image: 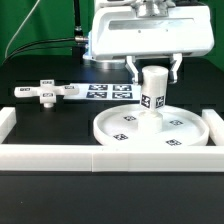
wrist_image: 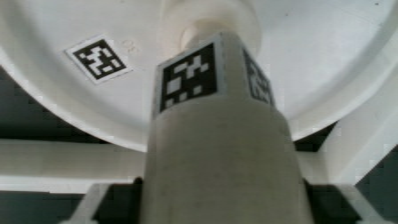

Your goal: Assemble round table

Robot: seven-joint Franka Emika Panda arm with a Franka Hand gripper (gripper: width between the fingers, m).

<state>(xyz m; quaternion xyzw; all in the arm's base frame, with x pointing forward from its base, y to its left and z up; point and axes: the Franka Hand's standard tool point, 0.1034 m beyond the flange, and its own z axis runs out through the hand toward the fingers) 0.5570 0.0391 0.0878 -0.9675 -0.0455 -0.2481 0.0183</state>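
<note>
The post's lower end stands on the middle of the white round disc, so it is now time for my gripper to release the post.
The white round disc lies rim up at the exterior view's right. The short cylindrical post stands upright on its middle, tags on its side. My gripper is at the post's top, one finger on each side, shut on it. In the wrist view the post runs between my dark fingers, and its far end meets the disc. My gripper holds it with both pads against its sides. The flat cross-shaped foot piece lies apart at the exterior view's left.
The marker board lies behind the disc, between it and the foot piece. White border rails run along the front, the left and the right. The disc sits close to the front and right rails.
</note>
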